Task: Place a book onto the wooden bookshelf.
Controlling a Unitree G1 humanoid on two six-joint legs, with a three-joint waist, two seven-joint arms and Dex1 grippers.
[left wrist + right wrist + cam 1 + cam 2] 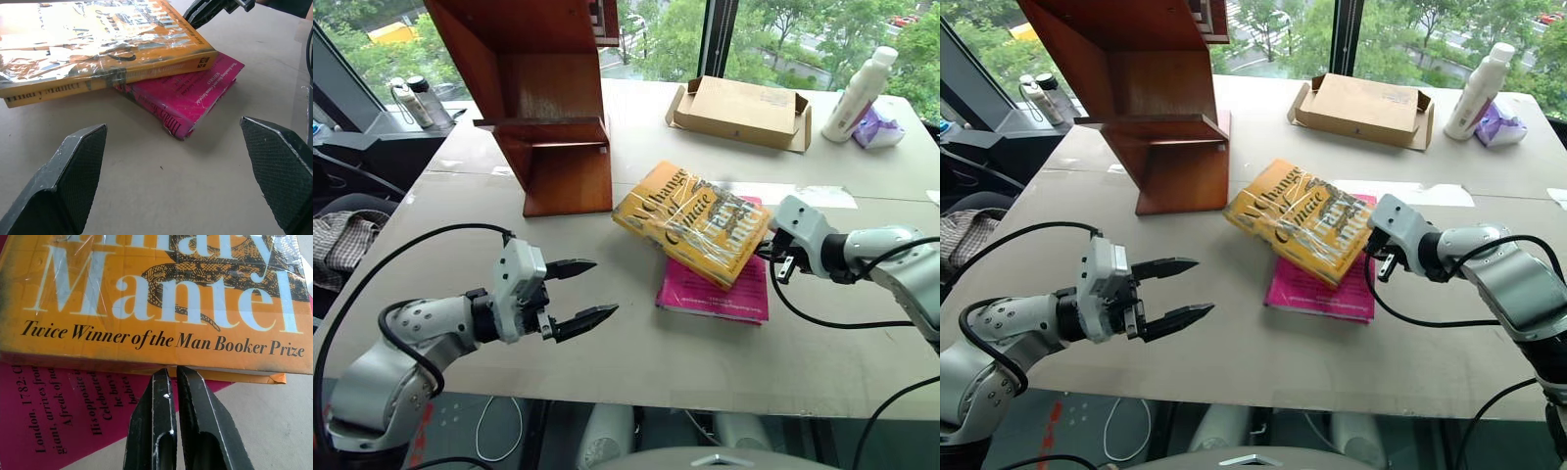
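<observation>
I need to grab the book across its narrow spine (668, 253) (105, 81) with my left gripper next, because the yellow book's cover is wider than my open fingers.
The thick yellow-orange book (690, 223), wrapped in glossy plastic, lies tilted on top of a magenta-pink book (715, 289) at the middle of the table. My right gripper (766, 253) is shut, with nothing between its fingers. Its tips (171, 374) point at the yellow book's (156, 298) near right edge, just above the pink cover. My left gripper (582, 294) hovers open over the table to the left of both books, aimed toward them (98, 54). The wooden bookshelf (548, 108), reddish-brown with a horizontal ledge, stands at the back left of the table.
A flat cardboard box (742, 111) sits at the back of the table. A white bottle (859, 95) and a purple wrapper (879, 127) stand at the back right. Small bottles (416, 103) stand left of the shelf. Bare tabletop (636, 352) lies in front of the books.
</observation>
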